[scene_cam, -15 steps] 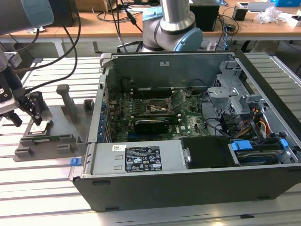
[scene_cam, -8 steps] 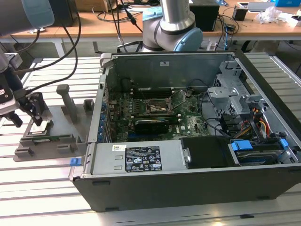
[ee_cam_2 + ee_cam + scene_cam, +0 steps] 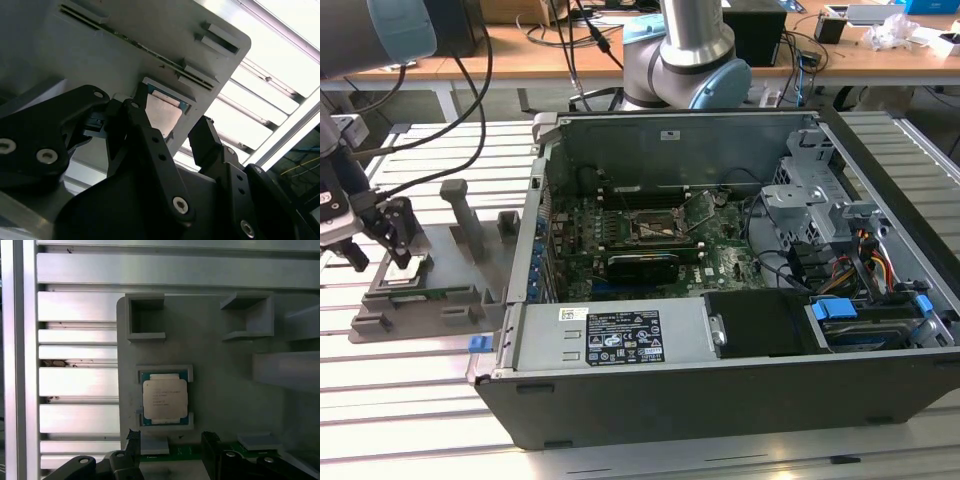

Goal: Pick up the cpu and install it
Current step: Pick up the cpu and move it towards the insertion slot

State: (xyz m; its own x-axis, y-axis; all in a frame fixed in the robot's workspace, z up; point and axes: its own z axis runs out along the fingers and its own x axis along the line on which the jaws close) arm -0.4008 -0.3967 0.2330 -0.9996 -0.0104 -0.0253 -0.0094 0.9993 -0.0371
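Observation:
Next, my gripper grabs the cpu's open side edges between the nest's raised brackets, which wrap the cpu's opposite ends, to install the cpu.
The cpu [image 3: 165, 398], a flat square chip with a dull silver top and a green rim, lies in its nest on the grey fixture plate [image 3: 220, 385]. In the second wrist view the cpu [image 3: 165, 114] shows between the two black fingers. My gripper [image 3: 172, 438] is open, its fingers apart and nothing held. In the exterior view the gripper [image 3: 382, 252] hangs just above the fixture plate [image 3: 430, 300] at the exterior view's left, with the cpu [image 3: 406, 268] under it. The black-and-metal socket frame [image 3: 655, 228] sits open on the motherboard inside the computer case.
The open computer case [image 3: 720, 300] lies on the slatted aluminium table [image 3: 410, 400], to the exterior view's right of the plate. Upright grey posts [image 3: 460, 215] rise from the plate beside the gripper. Drive cages and cables fill the case's right side.

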